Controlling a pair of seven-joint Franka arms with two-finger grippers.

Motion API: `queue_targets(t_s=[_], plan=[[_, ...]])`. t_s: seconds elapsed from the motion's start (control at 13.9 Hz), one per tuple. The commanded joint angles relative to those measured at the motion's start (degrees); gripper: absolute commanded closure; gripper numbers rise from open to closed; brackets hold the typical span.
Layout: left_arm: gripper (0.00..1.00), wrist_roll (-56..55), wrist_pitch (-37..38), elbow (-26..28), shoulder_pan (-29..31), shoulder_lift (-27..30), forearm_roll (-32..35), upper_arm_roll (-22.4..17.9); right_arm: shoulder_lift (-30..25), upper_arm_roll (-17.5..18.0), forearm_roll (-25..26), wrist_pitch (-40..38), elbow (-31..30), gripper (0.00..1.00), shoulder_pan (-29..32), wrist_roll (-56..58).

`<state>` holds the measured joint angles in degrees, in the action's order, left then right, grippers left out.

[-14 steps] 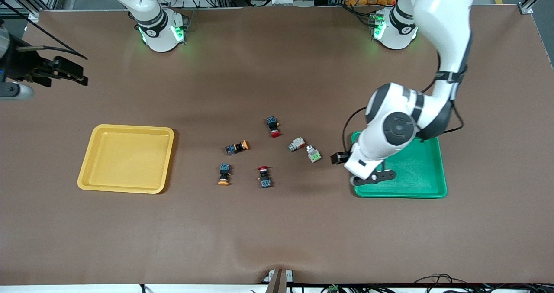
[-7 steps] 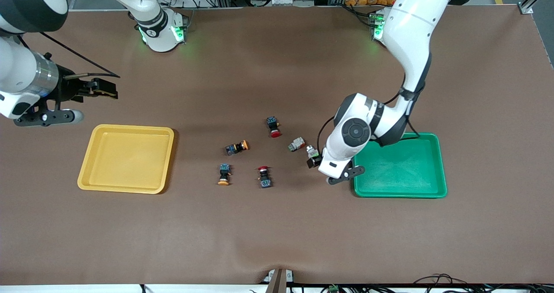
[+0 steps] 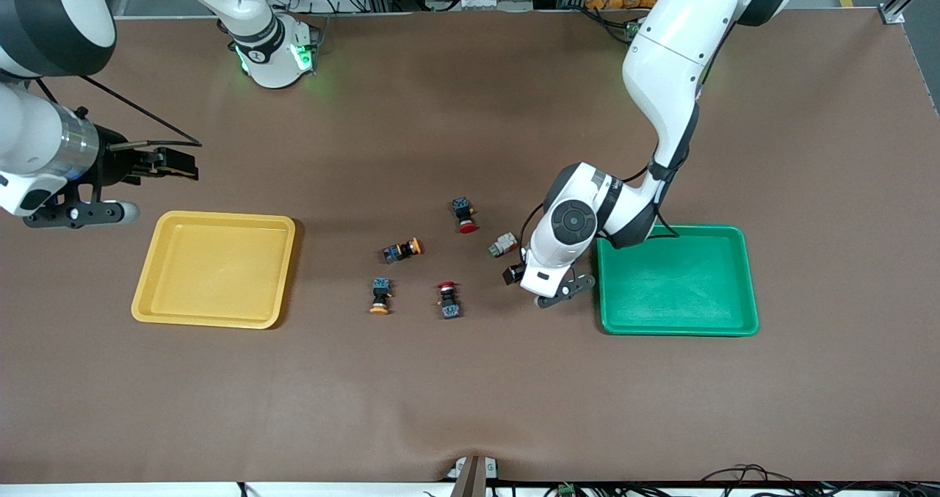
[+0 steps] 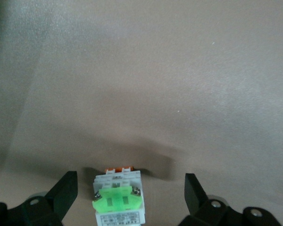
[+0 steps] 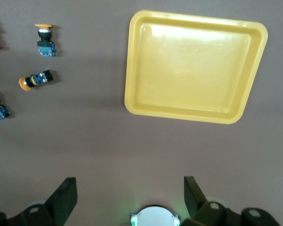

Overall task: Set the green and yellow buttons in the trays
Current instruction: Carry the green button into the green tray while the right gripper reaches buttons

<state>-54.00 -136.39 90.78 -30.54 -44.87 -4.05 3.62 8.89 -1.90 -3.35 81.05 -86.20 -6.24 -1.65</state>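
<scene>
My left gripper's fingers reach down on both sides of the green button, so I will close them on it.
My left gripper [image 3: 518,272] is open, low over a whitish-silver green button [image 4: 118,202] that lies between its fingers [image 4: 66,190], apart from both; the hand hides this button in the front view. The second green button [image 3: 504,244] lies just beside it, farther from the camera. Two yellow buttons [image 3: 402,249] [image 3: 380,295] lie mid-table and also show in the right wrist view [image 5: 35,79] [image 5: 45,40]. The green tray [image 3: 738,291] and yellow tray [image 3: 214,222] hold nothing. My right gripper [image 3: 180,163] is open and empty over bare table beside the yellow tray [image 5: 193,113].
Two red-capped black switches [image 3: 464,216] [image 3: 448,300] lie among the buttons. The green tray's rim is close beside my left hand. The right arm's base [image 3: 272,53] stands at the table's far edge.
My left gripper has moved from over the green tray toward mid-table and come down round the green button. My right arm has swung in near the yellow tray.
</scene>
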Motion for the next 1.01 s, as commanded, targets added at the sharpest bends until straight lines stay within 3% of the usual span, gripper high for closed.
queue_targets(t_s=[0.0,0.07,0.14,0.29,0.58,0.79,0.94], plan=[[0.29,-0.8,-0.4,1.6,-0.8,0.7,-1.0,-0.5,1.0,0.4,-0.3,1.3,1.1,0.00,1.7,0.1],[0.75,-0.2,-0.1,1.6,-0.8,0.8,-1.0,-0.5,1.0,0.4,-0.3,1.2,1.0,0.00,1.3,-0.3],[1.00,-0.5,0.0,1.6,-0.7,0.9,-1.0,-0.5,1.0,0.6,-0.3,1.4,1.0,0.00,0.8,-0.3],[1.00,0.2,0.6,1.4,0.1,1.3,-1.0,-0.5,1.6,0.7,-0.5,1.5,1.0,0.00,-0.3,-0.3],[1.00,8.6,10.2,0.0,4.4,4.3,-0.7,-0.6,3.9,0.7,-4.7,2.8,0.5,0.00,-1.9,0.2],[1.00,15.4,14.5,-0.1,7.8,6.9,-0.3,-0.9,5.0,0.7,-5.0,3.6,0.6,0.00,-3.6,-0.2],[1.00,19.8,16.0,0.1,10.3,7.9,-0.3,-0.9,7.4,0.7,-5.1,7.7,0.6,0.00,-4.0,-0.2]])
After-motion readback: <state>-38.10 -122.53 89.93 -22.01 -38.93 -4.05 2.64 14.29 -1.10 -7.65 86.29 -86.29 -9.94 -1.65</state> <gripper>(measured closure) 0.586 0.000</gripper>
